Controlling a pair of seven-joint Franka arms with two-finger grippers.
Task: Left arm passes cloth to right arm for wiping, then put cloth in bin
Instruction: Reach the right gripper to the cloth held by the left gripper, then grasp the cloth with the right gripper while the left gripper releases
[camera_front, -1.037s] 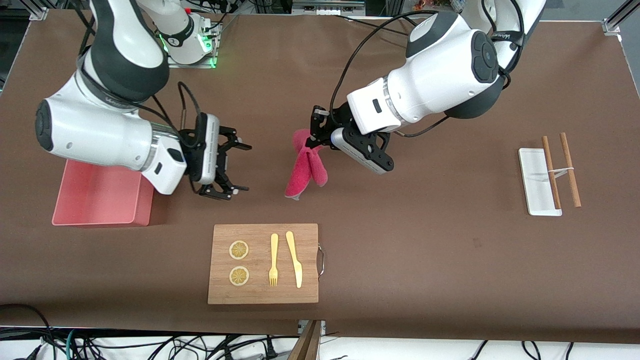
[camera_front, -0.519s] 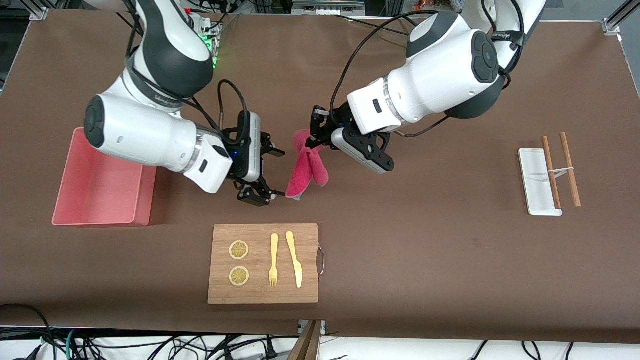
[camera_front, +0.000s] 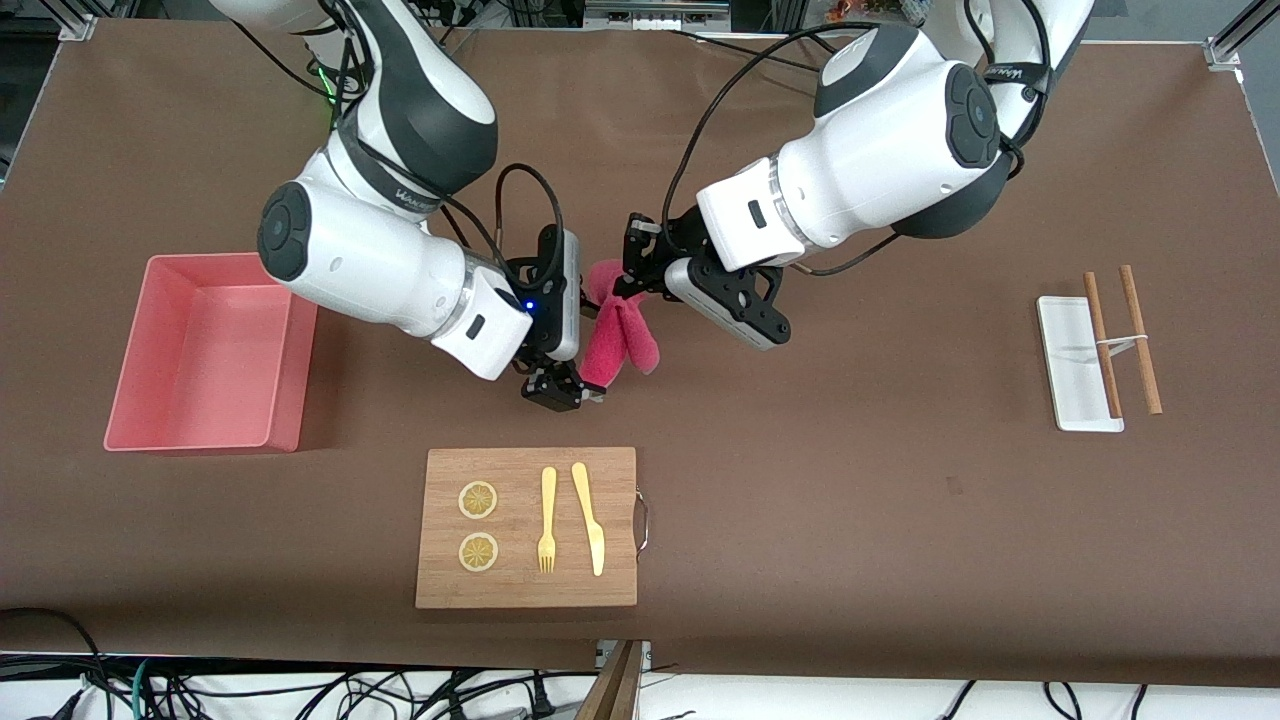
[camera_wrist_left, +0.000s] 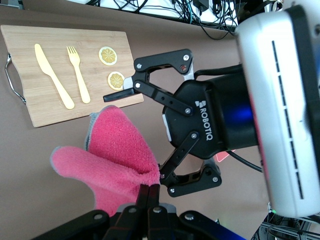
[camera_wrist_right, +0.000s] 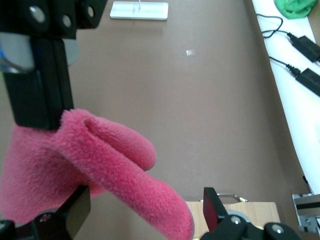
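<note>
My right gripper grabs the crimson-pink cloth by its loose hanging part (camera_front: 609, 348) (camera_wrist_right: 137, 192) next, for wiping and then for the salmon-pink bin.
The crimson-pink cloth (camera_front: 625, 340) hangs in the air over the bare table, between the two arms. My left gripper (camera_front: 627, 288) is shut on its top edge, as the left wrist view shows (camera_wrist_left: 150, 192). My right gripper (camera_front: 588, 345) is open, its jaws standing on either side of the cloth's lower part without touching it. In the right wrist view the cloth (camera_wrist_right: 120, 160) fills the gap of that gripper (camera_wrist_right: 145, 210). In the left wrist view the right gripper (camera_wrist_left: 140, 132) stands open against the cloth (camera_wrist_left: 110, 155). The salmon-pink bin (camera_front: 290, 390) is empty at the right arm's end.
A wooden cutting board (camera_front: 527, 590) with two lemon slices, a yellow fork and a knife lies nearer to the front camera than the cloth. A white tray (camera_front: 1065, 360) with brown chopsticks (camera_front: 1140, 340) lies at the left arm's end.
The right arm has swung from over the bin toward the cloth, and its open gripper now stands around the cloth's lower part. The left arm and the cloth have stayed in place.
</note>
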